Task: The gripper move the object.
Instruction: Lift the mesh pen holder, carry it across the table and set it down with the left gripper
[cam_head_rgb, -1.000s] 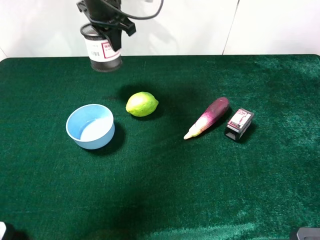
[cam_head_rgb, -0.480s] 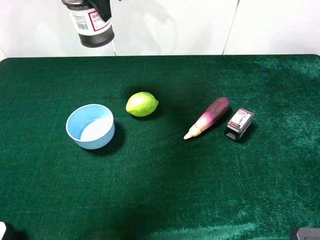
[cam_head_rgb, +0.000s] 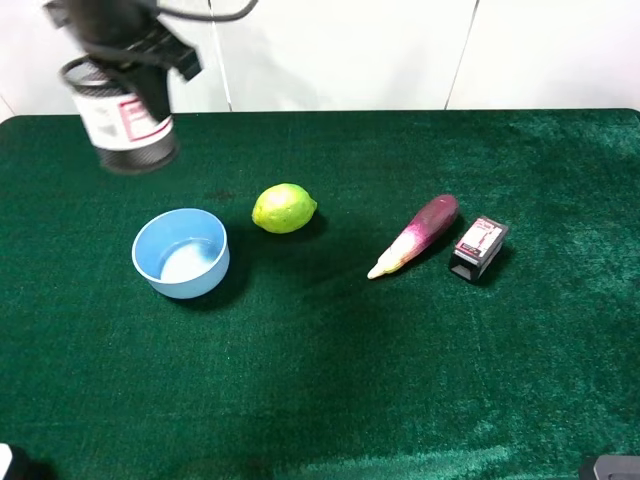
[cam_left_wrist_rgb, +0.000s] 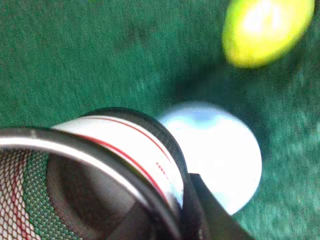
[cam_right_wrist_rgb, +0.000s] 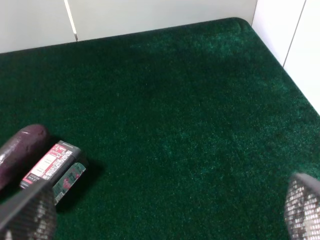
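I should keep holding the cup with my left gripper, because the cup's dark base (cam_head_rgb: 140, 158) (cam_left_wrist_rgb: 137, 120) is hanging above the green cloth behind the bowl. I should lower it about 13 cm and move it about 7 cm to the left first, then let go of the cup.
My left gripper (cam_head_rgb: 132, 62) is shut on the black wire-mesh cup (cam_head_rgb: 125, 120), which has a white label printed in red, and holds it in the air at the far left, behind the light blue bowl (cam_head_rgb: 180, 252). In the blurred left wrist view the cup (cam_left_wrist_rgb: 120, 145) fills the near side, one finger (cam_left_wrist_rgb: 202, 212) presses its rim, and the bowl (cam_left_wrist_rgb: 217, 155) lies just beyond. My right gripper (cam_right_wrist_rgb: 165, 212) is open and empty above the cloth at the right, with only its fingertips (cam_right_wrist_rgb: 27, 210) showing.
A lime (cam_head_rgb: 284, 208) lies right of the bowl and also shows in the left wrist view (cam_left_wrist_rgb: 265, 30). A purple eggplant (cam_head_rgb: 415, 235) and a small black box (cam_head_rgb: 478, 247) lie at the right. The right wrist view shows the box (cam_right_wrist_rgb: 52, 170) and the green cloth's far corner (cam_right_wrist_rgb: 240, 25).
My left gripper has carried the cup from high at the back to the left and a little toward the front. It now hangs a little higher, behind and left of the bowl. Nothing else moved.
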